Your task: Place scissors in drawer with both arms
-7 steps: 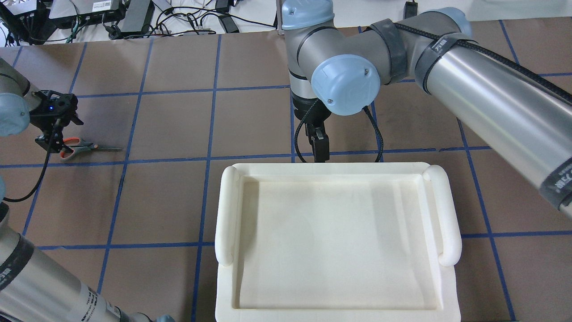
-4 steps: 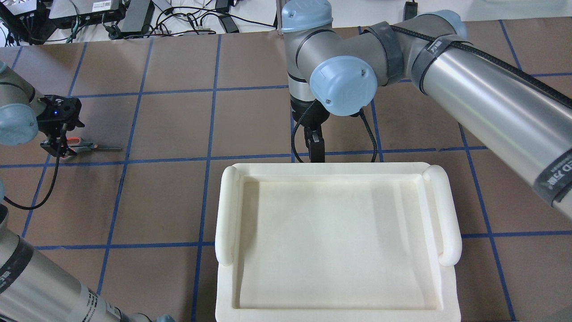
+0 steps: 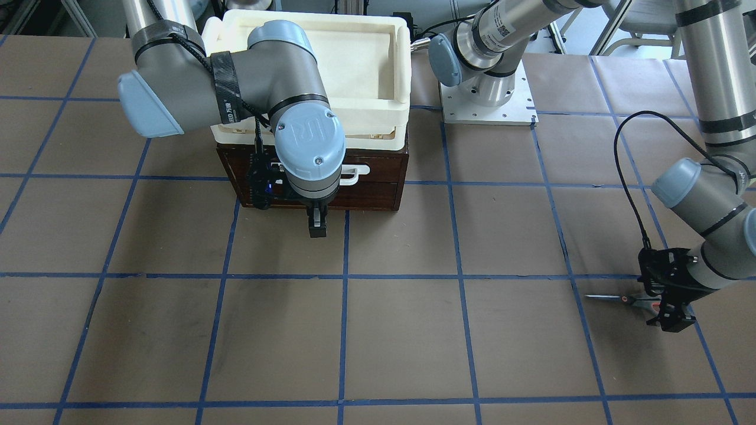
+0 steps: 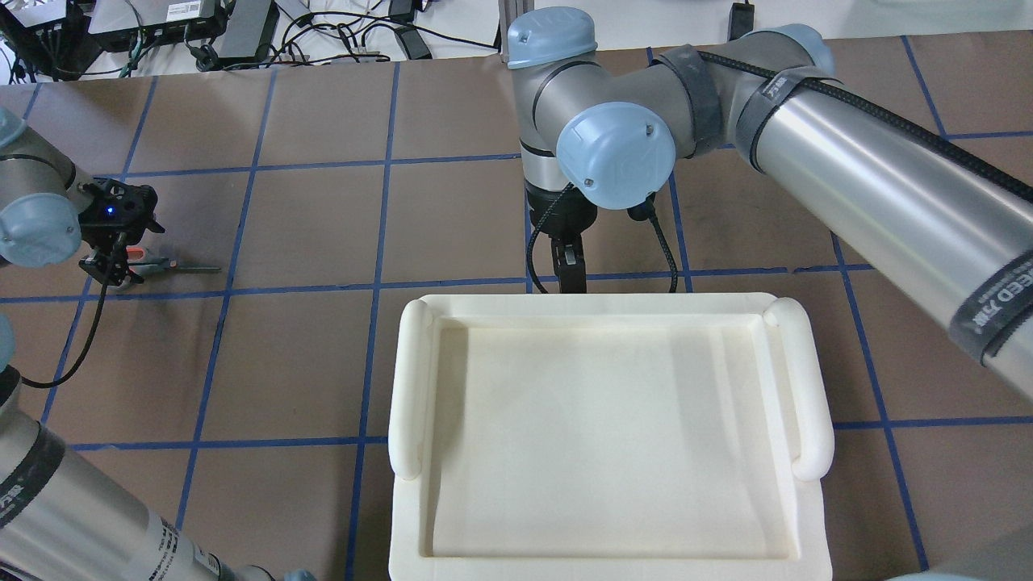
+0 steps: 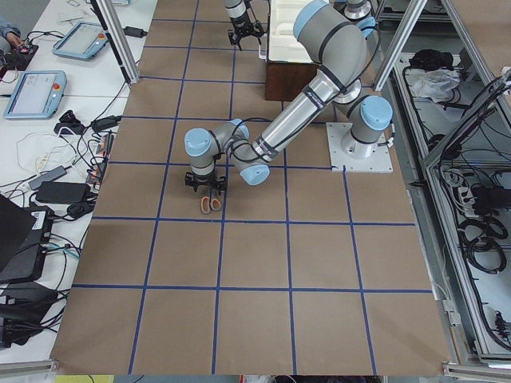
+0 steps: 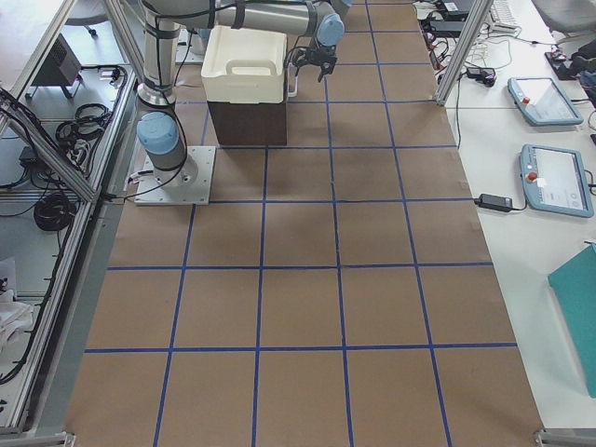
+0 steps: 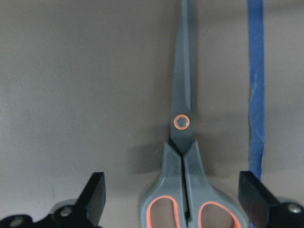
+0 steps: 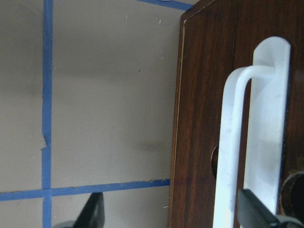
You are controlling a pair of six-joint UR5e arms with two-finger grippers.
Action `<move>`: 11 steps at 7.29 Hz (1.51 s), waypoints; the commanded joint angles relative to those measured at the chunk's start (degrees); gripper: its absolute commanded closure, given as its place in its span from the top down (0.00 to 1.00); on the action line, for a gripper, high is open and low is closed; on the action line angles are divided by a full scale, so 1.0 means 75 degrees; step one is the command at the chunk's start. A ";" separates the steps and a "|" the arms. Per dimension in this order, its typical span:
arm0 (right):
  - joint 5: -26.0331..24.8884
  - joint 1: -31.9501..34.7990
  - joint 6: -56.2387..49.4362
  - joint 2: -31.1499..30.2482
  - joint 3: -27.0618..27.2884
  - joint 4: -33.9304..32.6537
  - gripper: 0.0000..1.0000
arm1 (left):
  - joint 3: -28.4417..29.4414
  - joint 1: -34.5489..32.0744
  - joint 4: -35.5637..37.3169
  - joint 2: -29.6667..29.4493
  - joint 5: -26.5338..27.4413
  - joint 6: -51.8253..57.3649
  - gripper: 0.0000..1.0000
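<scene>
The long blades of the scissors lie bare on the tabletop, so my left gripper should next hold the scissors by the gray handles just behind the pivot (image 7: 183, 173).
The scissors (image 7: 183, 142) lie flat on the brown table at the far left of the overhead view (image 4: 181, 268), blades closed. My left gripper (image 4: 113, 262) is open and low over the handle loops, one finger (image 7: 92, 194) on each side and not touching them. It also shows in the front view (image 3: 670, 307). The drawer (image 3: 378, 189) is closed, with its white bar handle (image 8: 266, 118) on the dark wood front. My right gripper (image 3: 317, 224) is open and empty, just in front of the drawer at the handle, and one finger (image 8: 254, 211) shows beside the bar.
A cream-white foam tray (image 4: 407, 387) sits on top of the drawer cabinet. Blue tape lines cross the brown table cover. The left arm's base plate (image 3: 487, 106) stands beside the cabinet. Cables and devices lie beyond the table's far edge (image 4: 242, 32).
My left gripper has moved over the scissors' handle loops, which it now covers in the overhead view. My right gripper has shifted slightly towards the drawer front.
</scene>
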 commanded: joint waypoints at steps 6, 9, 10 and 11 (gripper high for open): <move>0.0008 -0.0011 0.0065 0.0125 0.0012 0.0362 1.00 | -0.0034 -0.0013 -0.0039 -0.0050 -0.0060 0.0180 0.93; 0.0019 -0.0011 0.0065 0.0206 0.0012 0.0397 1.00 | -0.0116 -0.0013 -0.0039 -0.0062 -0.0060 0.0180 0.90; 0.0042 -0.0011 0.0065 0.0230 0.0012 0.0374 1.00 | -0.0116 -0.0013 -0.0039 -0.0073 -0.0072 0.0180 0.90; 0.0066 -0.0011 0.0053 0.0265 0.0012 0.0362 1.00 | -0.0116 -0.0013 -0.0039 -0.0073 -0.0072 0.0192 0.88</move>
